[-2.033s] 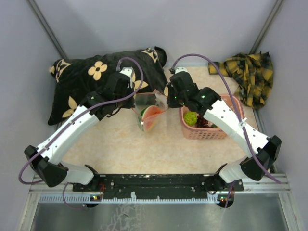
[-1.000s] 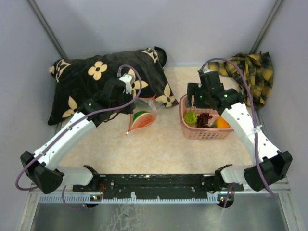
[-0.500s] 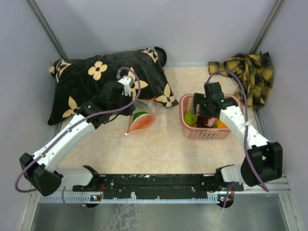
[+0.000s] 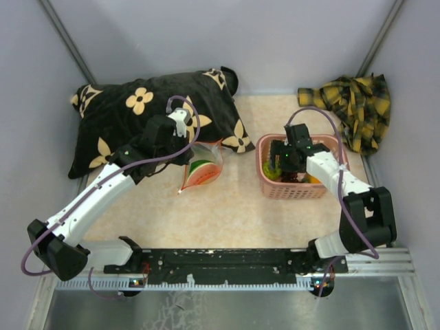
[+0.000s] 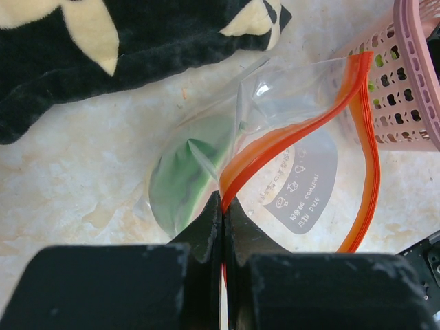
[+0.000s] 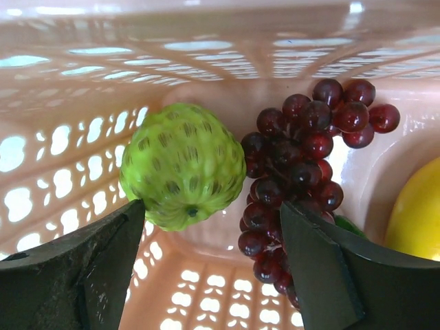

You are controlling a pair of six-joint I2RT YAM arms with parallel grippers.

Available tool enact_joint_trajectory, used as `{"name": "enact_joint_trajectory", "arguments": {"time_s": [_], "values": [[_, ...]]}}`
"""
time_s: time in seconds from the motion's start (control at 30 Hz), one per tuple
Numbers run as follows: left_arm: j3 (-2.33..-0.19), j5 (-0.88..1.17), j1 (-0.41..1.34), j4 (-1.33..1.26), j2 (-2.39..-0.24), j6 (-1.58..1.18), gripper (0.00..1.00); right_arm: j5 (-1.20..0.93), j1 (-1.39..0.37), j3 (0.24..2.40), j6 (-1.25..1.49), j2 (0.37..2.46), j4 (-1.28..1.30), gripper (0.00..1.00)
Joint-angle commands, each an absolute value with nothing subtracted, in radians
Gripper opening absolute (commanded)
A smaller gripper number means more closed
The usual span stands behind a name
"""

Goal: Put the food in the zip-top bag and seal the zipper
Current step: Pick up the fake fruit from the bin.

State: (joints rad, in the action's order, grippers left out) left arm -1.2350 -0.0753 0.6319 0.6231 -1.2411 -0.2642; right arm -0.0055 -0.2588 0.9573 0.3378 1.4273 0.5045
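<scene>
My right gripper will next grab the bunch of dark red grapes (image 6: 295, 158) by its near end (image 6: 267, 256), so the far end of the bunch stays free to go into the opening of the bag.
The clear zip-top bag (image 4: 203, 167) hangs left of the basket, mouth gaping. My left gripper (image 5: 223, 201) is shut on its red-orange zipper (image 5: 289, 134) strip, holding one lip up. A watermelon slice with green rind and orange-red flesh lies inside the bag. My right gripper (image 6: 213, 210) is open and down inside the pink basket (image 6: 206, 55). Its fingers straddle a bumpy green ball (image 6: 182, 165) and a bunch of dark red grapes (image 6: 295, 158), gripping neither. A yellow piece (image 6: 416, 213) lies at the right.
A black pillow with cream flowers (image 4: 137, 110) lies at the back left, just behind the bag. A yellow plaid cloth (image 4: 354, 103) is bunched at the back right corner. The pink basket (image 4: 295, 190) stands right of the bag. Grey walls close in on three sides.
My right gripper left the bag's mouth, swung right over the basket and dropped into it. The left gripper kept its hold while the bag shifted slightly left.
</scene>
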Motion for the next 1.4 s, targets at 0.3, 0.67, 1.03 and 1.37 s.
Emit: {"name": "enact_joint_trajectory", "arguments": {"time_s": [0.3, 0.67, 1.03, 1.37], "values": [[-1.229, -0.051, 0.620, 0.583, -1.237, -0.256, 0.00, 0.226, -0.255, 1.095, 0.265, 1.446, 0.817, 0.78], [-1.226, -0.046, 0.618, 0.580, -1.240, -0.256, 0.00, 0.202, -0.255, 1.033, 0.238, 1.536, 0.795, 0.73], [-1.224, -0.046, 0.616, 0.579, -1.240, -0.257, 0.00, 0.212, -0.255, 0.989, 0.241, 1.643, 0.693, 0.71], [-1.223, -0.041, 0.614, 0.578, -1.243, -0.259, 0.00, 0.261, -0.255, 0.989, 0.247, 1.520, 0.707, 0.46]]}}
